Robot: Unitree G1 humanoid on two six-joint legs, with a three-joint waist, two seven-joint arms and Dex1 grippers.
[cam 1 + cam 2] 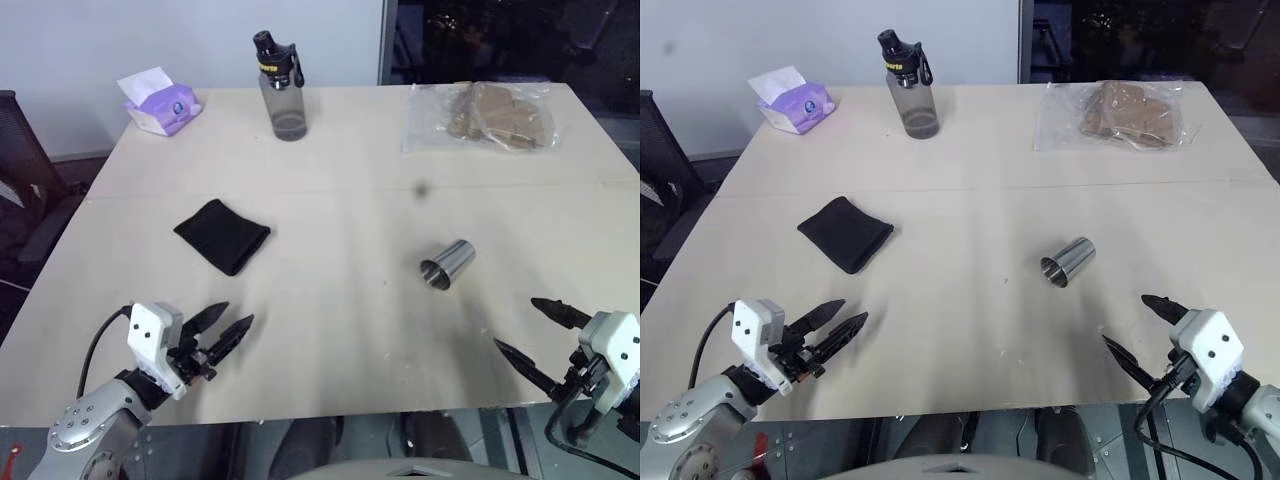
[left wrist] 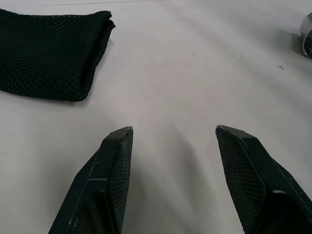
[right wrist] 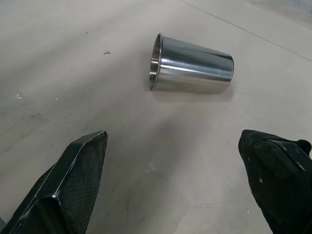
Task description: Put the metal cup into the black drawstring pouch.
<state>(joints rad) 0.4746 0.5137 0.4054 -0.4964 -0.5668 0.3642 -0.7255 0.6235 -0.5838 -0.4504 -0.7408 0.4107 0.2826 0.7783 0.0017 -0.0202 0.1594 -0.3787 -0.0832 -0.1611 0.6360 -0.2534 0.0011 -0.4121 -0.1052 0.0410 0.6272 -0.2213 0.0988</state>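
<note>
The pouch lies flat and loose on the tabletop, so I should next pinch the black pouch [image 1: 222, 234] with my left gripper by its open edge [image 1: 252, 252], where the layers come apart.
The metal cup [image 1: 448, 264] lies on its side right of the table's middle, its open mouth turned toward the near edge; the right wrist view shows the cup [image 3: 191, 65] just beyond my fingers. The black drawstring pouch [image 1: 222, 234] lies flat on the left half, and its corner [image 2: 46, 48] appears in the left wrist view. My left gripper [image 1: 228, 327] hovers open near the front left edge, short of the pouch. My right gripper [image 1: 527, 328] stands wide open at the front right, a little short of the cup, nothing between its fingers.
A grey water bottle [image 1: 282, 88] with a black cap stands at the back centre. A purple tissue pack [image 1: 160, 103] sits at the back left, a clear plastic bag [image 1: 490, 115] with brown contents at the back right. A dark chair [image 1: 25, 190] is beside the table's left edge.
</note>
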